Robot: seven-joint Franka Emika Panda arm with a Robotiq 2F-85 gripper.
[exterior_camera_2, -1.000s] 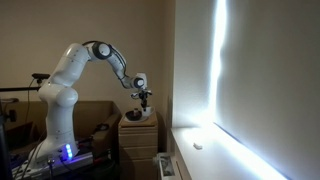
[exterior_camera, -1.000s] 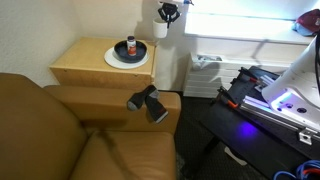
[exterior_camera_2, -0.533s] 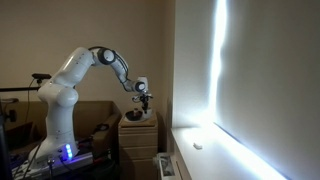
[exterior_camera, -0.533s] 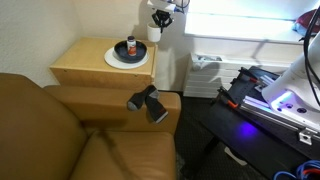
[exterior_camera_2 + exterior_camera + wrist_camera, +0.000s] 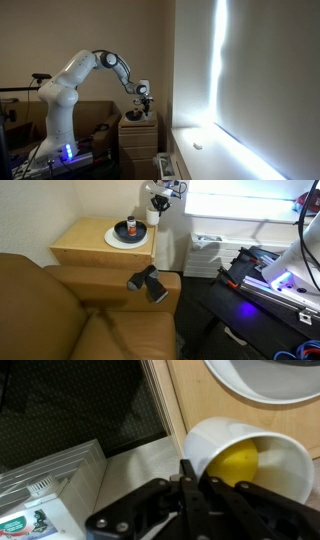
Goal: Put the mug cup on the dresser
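The white mug cup hangs partly past the dresser's edge and would tip off, so my gripper should move it about 5 cm outward and about 3 cm to the left next before releasing it.
The white mug cup [image 5: 154, 217], with something yellow inside in the wrist view [image 5: 250, 460], hangs in my gripper [image 5: 157, 203], which is shut on its rim [image 5: 193, 475]. It is held above the back right edge of the light tan dresser [image 5: 85, 246]; wood of the dresser top shows beside the mug in the wrist view [image 5: 190, 400]. The arm reaches over the dresser [image 5: 138, 127] with the gripper [image 5: 144, 96] just above it. A white plate [image 5: 116, 240] with a dark container [image 5: 130, 227] sits on the dresser.
A brown leather sofa [image 5: 60, 315] stands in front of the dresser, with a black object [image 5: 148, 282] on its armrest. A white radiator [image 5: 205, 248] stands beside the dresser, also in the wrist view [image 5: 50, 485]. The plate's rim [image 5: 265, 385] lies close to the mug.
My gripper has carried the mug sideways toward the dresser and slightly lower. The plate and dark container have not moved.
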